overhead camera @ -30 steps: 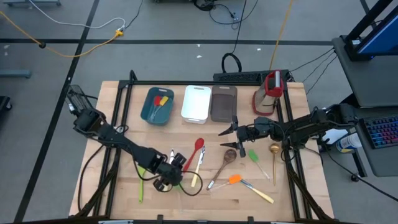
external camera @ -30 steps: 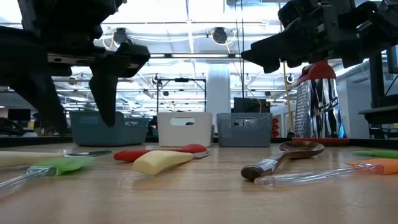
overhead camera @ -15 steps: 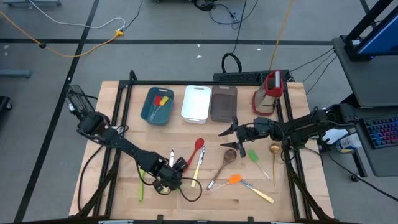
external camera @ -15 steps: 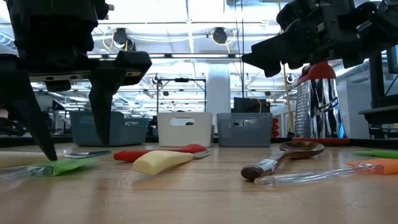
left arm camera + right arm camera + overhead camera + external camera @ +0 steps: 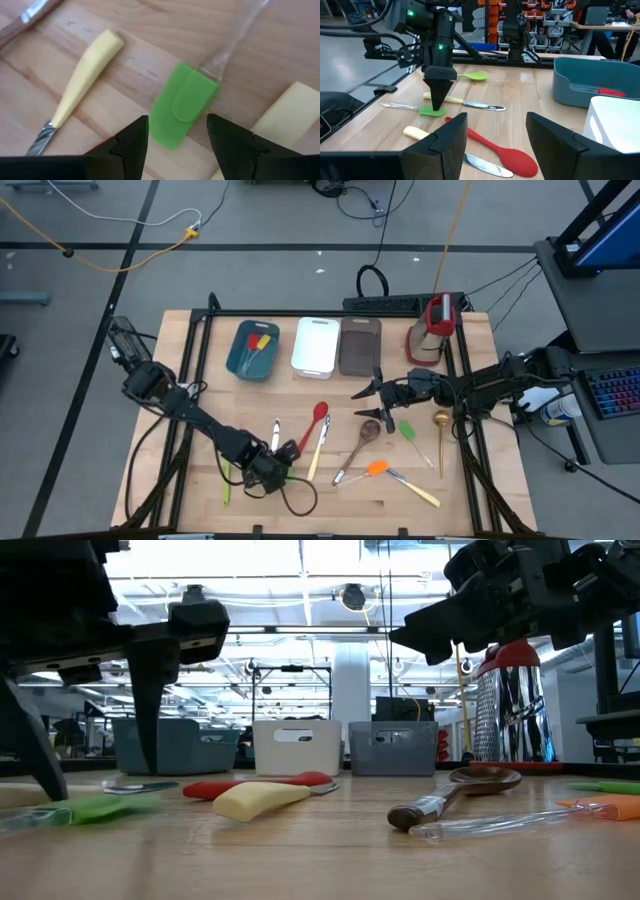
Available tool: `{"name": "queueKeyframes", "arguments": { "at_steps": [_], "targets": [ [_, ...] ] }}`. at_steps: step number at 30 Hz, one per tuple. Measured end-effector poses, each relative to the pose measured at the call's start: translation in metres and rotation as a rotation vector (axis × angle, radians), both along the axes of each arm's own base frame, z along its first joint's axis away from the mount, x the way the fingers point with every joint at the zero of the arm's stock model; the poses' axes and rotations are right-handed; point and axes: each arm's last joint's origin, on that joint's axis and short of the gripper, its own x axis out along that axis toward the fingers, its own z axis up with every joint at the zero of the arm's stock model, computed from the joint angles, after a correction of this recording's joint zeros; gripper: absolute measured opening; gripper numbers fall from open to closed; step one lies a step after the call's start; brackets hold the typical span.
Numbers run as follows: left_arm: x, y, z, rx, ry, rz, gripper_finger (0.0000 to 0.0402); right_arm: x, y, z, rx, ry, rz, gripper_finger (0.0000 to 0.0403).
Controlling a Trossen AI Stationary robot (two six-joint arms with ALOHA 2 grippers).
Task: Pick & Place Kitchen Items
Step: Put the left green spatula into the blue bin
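Observation:
The green spatula has to go in the teal tray, so the robot's left gripper will next grab the spatula by its green head (image 5: 182, 105).
A green spatula head (image 5: 182, 105) on a clear handle (image 5: 235, 35) lies flat on the wooden table near its front. My left gripper (image 5: 177, 122) is open and low over it, pointing down, one finger on each side of the head's end. It also shows in the low view (image 5: 95, 780) and the high view (image 5: 268, 470). I cannot tell whether the fingers touch the spatula. A pale-handled knife (image 5: 85, 75) lies beside it. My right gripper (image 5: 362, 403) hangs open and empty above the table's middle right.
A red spoon (image 5: 318, 415), a wooden spoon (image 5: 368, 430), an orange spatula (image 5: 377, 468), a second green spatula (image 5: 407, 430) and a gold spoon (image 5: 440, 420) lie mid-table. A green spoon (image 5: 225, 475) lies left. Teal (image 5: 240, 360), white (image 5: 316, 365) and grey-brown (image 5: 359, 365) trays stand at the back.
My left gripper has gone down and a little toward the table's near edge. Its open fingers now stand low on either side of the green spatula's head. My right arm has kept still.

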Motion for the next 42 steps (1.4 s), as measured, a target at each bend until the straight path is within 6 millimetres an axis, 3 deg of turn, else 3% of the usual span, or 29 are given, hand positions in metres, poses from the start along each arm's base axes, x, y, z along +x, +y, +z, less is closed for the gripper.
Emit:
{"name": "queueKeyframes", "arguments": {
  "at_steps": [11,17,22,34,42],
  "targets": [
    [0.005,-0.002,0.002,-0.009,-0.055,-0.052,0.0207,0.0,0.0,-0.002,0.0,0.016,0.0,0.0196],
    [0.01,-0.006,-0.019,0.074,-0.037,-0.211,0.0207,0.0,0.0,-0.002,0.0,0.021,0.0,0.0196],
    [0.015,0.001,-0.022,0.095,-0.031,-0.28,0.0203,0.0,0.0,-0.002,0.0,0.023,0.001,0.0196],
    [0.029,0.032,-0.028,-0.12,0.077,-0.228,0.008,0.0,0.0,-0.002,0.0,0.022,0.001,0.0196],
    [0.035,0.042,-0.027,-0.24,0.114,0.084,0.0008,0.0,0.0,-0.002,0.0,0.023,0.001,0.0196]
  ]
}}
